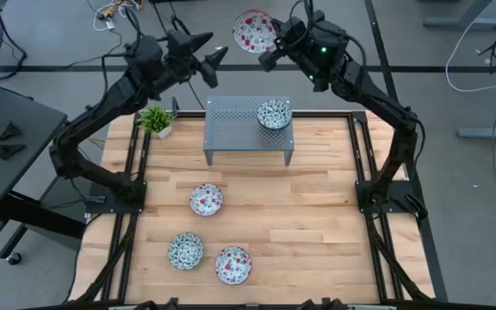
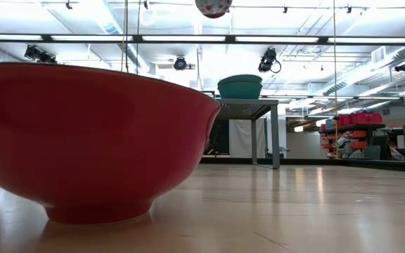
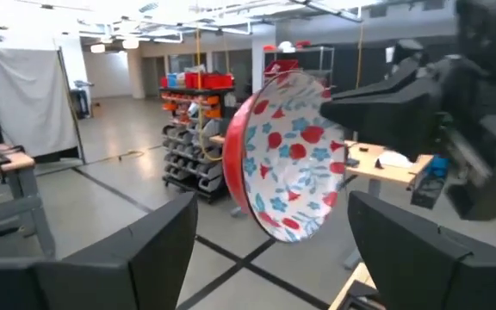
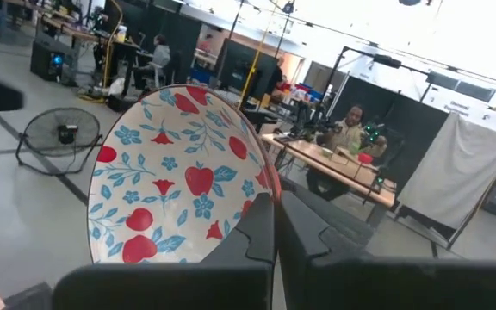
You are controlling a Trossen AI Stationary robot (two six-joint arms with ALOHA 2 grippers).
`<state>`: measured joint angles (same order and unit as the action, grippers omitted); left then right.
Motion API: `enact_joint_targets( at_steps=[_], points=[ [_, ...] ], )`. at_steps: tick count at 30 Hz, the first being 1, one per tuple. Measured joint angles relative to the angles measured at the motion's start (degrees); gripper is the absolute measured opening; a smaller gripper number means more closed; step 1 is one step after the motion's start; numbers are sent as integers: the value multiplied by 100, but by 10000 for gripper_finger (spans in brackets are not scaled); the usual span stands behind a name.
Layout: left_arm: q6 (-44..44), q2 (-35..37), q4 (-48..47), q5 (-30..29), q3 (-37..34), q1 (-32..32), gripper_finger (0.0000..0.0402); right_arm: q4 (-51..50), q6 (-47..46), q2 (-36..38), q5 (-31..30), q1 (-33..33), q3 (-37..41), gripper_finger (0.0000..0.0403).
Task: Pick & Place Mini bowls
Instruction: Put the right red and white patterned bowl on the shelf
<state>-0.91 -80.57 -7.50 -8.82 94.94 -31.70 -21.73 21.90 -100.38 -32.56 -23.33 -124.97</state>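
Note:
I will next grab the reddish-pink mini bowl by its free rim [image 1: 237,36] [image 3: 249,181] with my left gripper to put the bowl onto the grey perforated stand.
A reddish-pink mini bowl [image 1: 254,32] hangs high over the table's far edge, with my right gripper [image 1: 268,58] shut on it. My left gripper [image 1: 219,67] is open and points at this bowl [image 3: 287,159] from its left, a short way off, with nothing between its fingers [image 3: 158,250]. Two nested green-teal mini bowls [image 1: 274,114] stand on the grey perforated stand [image 1: 235,129]. Three more mini bowls sit on their bases on the wood: a red one [image 1: 206,199], a green one [image 1: 185,251] and a red one [image 1: 232,264]. My right gripper pinches the bowl's rim [image 4: 261,185] between its two shut fingers [image 4: 257,237], one on the patterned inside and one on the outer wall. The fingers come at it about level, from the table's right. The bowl is lifted clear and stands steeply on edge.
A small potted plant [image 1: 156,119] stands at the table's far left, beside the stand. In the low view the nearest red bowl [image 2: 90,140] fills the left half. Bare wood lies on the table's right half [image 1: 317,224]. Black frame rails [image 1: 356,172] run along the sides.

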Motion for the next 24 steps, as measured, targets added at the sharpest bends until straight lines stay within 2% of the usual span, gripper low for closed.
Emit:
enact_joint_targets(
  at_steps=[17, 24],
  points=[
    [73, -20, -97, 117, -2, -76, 303, 666, 863, -181, 5, 579, 0, 0],
    [177, -20, -97, 89, -2, -76, 295, 635, 884, -179, 5, 682, 0, 0]
  ],
)
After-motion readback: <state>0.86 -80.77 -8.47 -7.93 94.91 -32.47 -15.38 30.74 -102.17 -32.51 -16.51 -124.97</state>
